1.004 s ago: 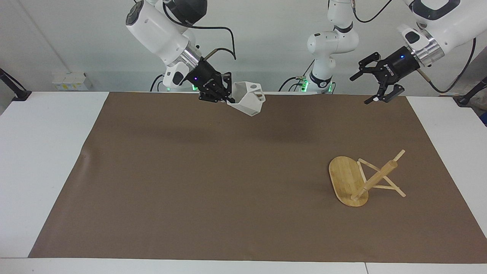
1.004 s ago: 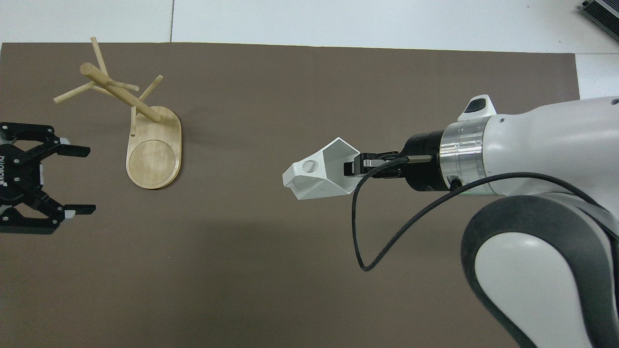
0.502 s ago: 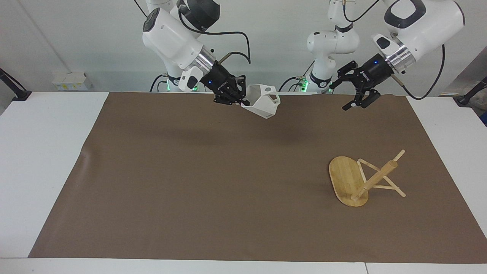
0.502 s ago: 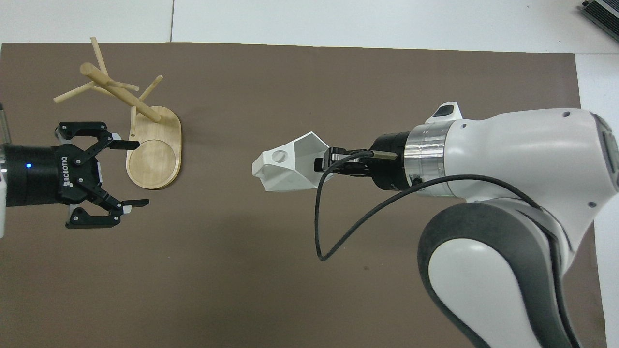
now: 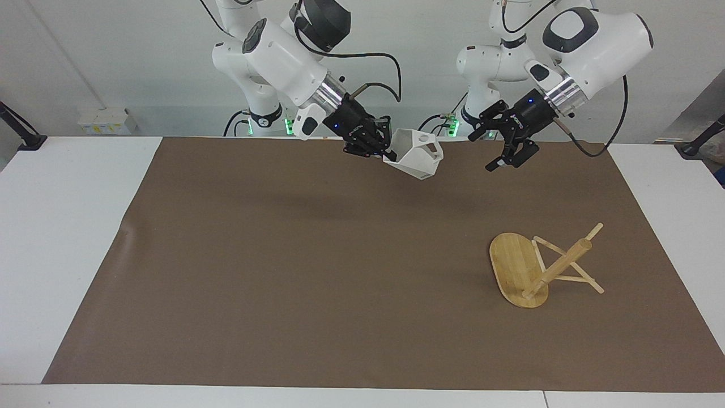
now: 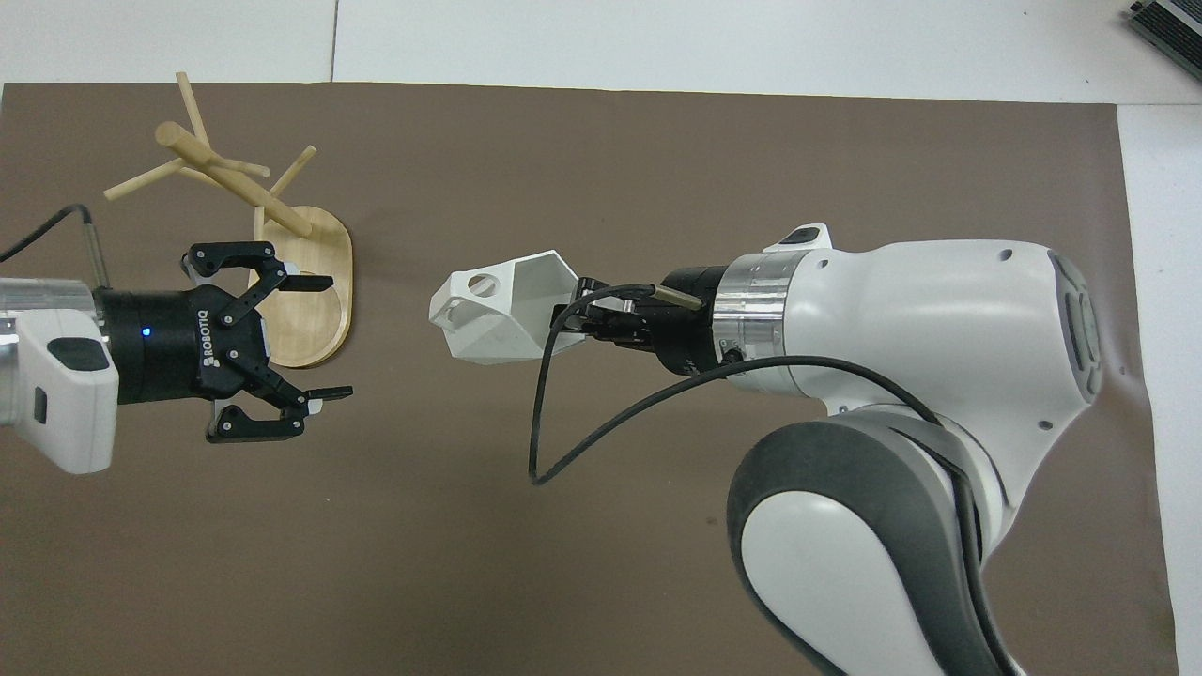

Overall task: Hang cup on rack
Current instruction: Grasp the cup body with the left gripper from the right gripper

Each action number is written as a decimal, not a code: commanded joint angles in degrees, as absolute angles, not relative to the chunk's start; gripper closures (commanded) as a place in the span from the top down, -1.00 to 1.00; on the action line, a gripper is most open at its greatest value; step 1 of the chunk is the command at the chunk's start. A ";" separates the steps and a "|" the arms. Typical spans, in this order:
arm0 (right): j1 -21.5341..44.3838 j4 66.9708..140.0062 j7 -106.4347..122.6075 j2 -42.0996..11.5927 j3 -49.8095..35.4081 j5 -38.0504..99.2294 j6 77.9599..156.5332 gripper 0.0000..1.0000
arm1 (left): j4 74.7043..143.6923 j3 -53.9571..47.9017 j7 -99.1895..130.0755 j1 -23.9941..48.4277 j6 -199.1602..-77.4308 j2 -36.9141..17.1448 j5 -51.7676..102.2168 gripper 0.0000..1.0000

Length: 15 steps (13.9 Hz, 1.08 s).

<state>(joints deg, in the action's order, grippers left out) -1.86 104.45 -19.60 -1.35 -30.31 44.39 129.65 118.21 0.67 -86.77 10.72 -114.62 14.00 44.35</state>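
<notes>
My left gripper grabs the cup's faceted body next, to keep the handle free for a rack peg.
The white faceted cup hangs tilted in the air, held at its rim by my right gripper, which is shut on it over the mat's edge nearest the robots. In the overhead view the cup and right gripper sit over the mat's middle, with the handle hole pointing toward the left arm's end. The bamboo rack stands upright on its base, toward the left arm's end. My left gripper is open and empty in the air; from overhead the left gripper overlaps the rack's base.
A brown mat covers most of the white table. The rack's post points up, with pegs sticking out from it. Nothing else lies on the mat.
My right gripper has carried the cup toward the left arm's end. My left gripper has swung in from the table's end toward the middle, now over the rack's base in the overhead view. The rack has not moved.
</notes>
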 commanded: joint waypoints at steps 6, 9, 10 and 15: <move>-2.72 104.59 -26.01 -2.28 -34.36 47.99 133.94 -1.00 | 121.38 1.41 -87.54 17.49 -124.01 11.52 51.93 1.00; -2.72 104.59 -26.54 -2.99 -35.16 47.99 134.82 -1.00 | 120.76 1.41 -87.36 16.88 -122.44 10.37 54.57 1.00; -2.72 104.59 -26.54 -3.08 -35.24 48.08 134.74 -1.00 | 120.85 1.41 -87.28 16.88 -121.91 10.37 56.58 1.00; -2.72 104.68 -26.98 -3.34 -36.21 48.08 134.47 -1.00 | 120.85 1.41 -86.22 16.88 -119.45 10.63 57.57 1.00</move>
